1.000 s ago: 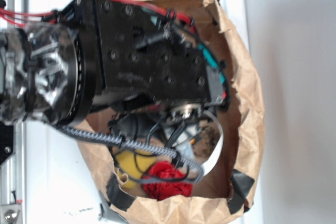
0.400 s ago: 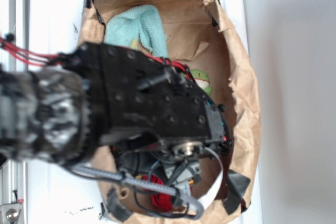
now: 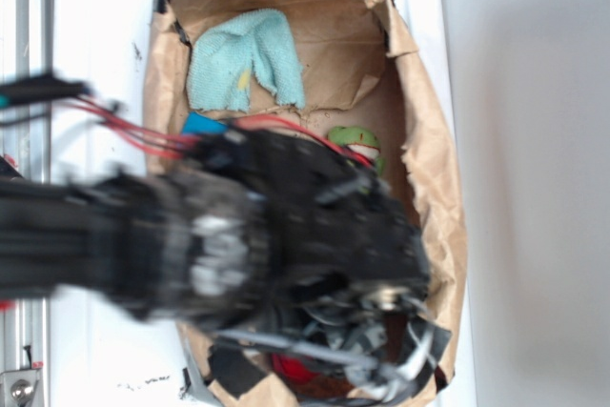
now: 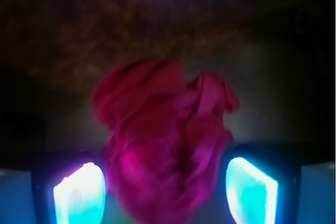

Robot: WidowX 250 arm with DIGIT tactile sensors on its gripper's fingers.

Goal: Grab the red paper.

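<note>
The crumpled ball of red paper is in the brown paper bag, and my gripper should grab it next by its narrower bunched end [image 4: 163, 187].
The red paper [image 4: 165, 140] fills the middle of the wrist view, a crumpled ball lying between my two glowing fingertip pads [image 4: 80, 195]. My gripper [image 4: 165, 192] is open, one pad on each side of the ball with small gaps showing. In the exterior view only a sliver of the red paper [image 3: 294, 369] shows at the near end of the brown paper bag [image 3: 440, 188], under my blurred arm. The gripper itself is hidden there behind the arm and cables.
Inside the bag lie a light blue cloth [image 3: 243, 62] at the far end, a green toy [image 3: 355, 140] near the middle and a small blue thing [image 3: 202, 123]. The bag's crumpled walls rise close around the gripper. Red wires [image 3: 143, 135] trail from the arm.
The arm has swung down toward the bag's near end, uncovering the blue cloth and green toy. It now covers most of the red paper, which was plainly visible a second ago.
</note>
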